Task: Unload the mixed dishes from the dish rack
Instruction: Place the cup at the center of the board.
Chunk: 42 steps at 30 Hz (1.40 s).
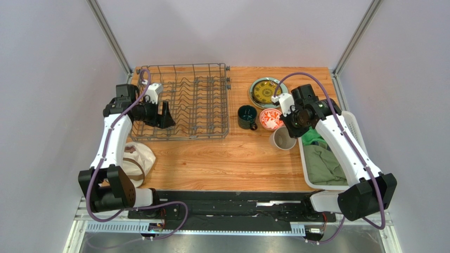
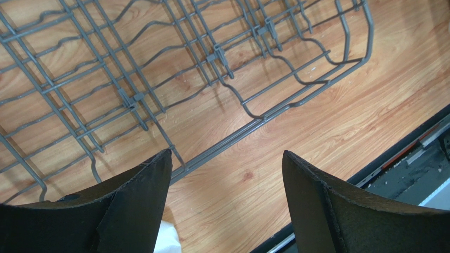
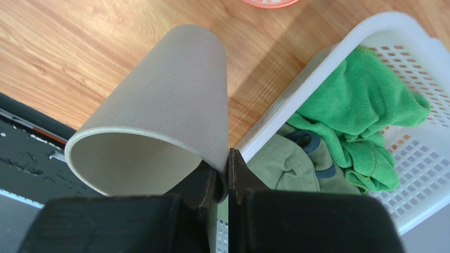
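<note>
My right gripper should keep holding the beige cup (image 1: pixel 282 139), tilted above the table; let go now, it would land beside the white basket. I should lower the cup about 7 cm and move it about 3 cm outward first, then let go.
The grey wire dish rack (image 1: pixel 193 100) stands at the back left with no dishes showing in it; its near rail shows in the left wrist view (image 2: pixel 253 124). My left gripper (image 1: pixel 168 120) is open and empty over the rack's near left part (image 2: pixel 227 158). My right gripper (image 1: pixel 290 128) is shut on the rim wall of the beige cup (image 1: pixel 282 139), one finger inside and one outside (image 3: pixel 227 171); the cup (image 3: pixel 158 105) is beside the white basket. The patterned plate (image 1: pixel 264 90), dark green mug (image 1: pixel 246 117) and red-and-white bowl (image 1: pixel 270 119) sit on the table right of the rack.
A white slotted basket (image 1: pixel 348 124) with green cloths (image 3: pixel 364 110) stands at the right edge, close to the cup. A pale cloth item lies at the near left, partly hidden by the left arm. The table's front edge is near both arms.
</note>
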Tool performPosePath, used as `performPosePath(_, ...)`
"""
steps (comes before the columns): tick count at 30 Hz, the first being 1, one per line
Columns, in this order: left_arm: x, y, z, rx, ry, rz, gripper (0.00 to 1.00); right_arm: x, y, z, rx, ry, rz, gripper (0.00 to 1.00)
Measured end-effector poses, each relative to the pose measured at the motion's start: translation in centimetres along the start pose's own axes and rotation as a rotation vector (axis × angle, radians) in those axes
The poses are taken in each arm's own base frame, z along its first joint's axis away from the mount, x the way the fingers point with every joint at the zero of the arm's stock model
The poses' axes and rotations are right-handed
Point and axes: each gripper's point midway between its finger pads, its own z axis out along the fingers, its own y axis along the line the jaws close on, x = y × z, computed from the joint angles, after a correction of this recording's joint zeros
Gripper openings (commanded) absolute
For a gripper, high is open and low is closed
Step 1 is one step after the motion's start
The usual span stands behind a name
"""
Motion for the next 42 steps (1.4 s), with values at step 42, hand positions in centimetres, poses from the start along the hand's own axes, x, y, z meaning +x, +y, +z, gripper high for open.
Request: performPosePath(42,1.8,2.7,0.2,-0.115,0.072,0.067,0.83,1.5,-1.4,7.7,-0.092,0.296,-0.041,0.15)
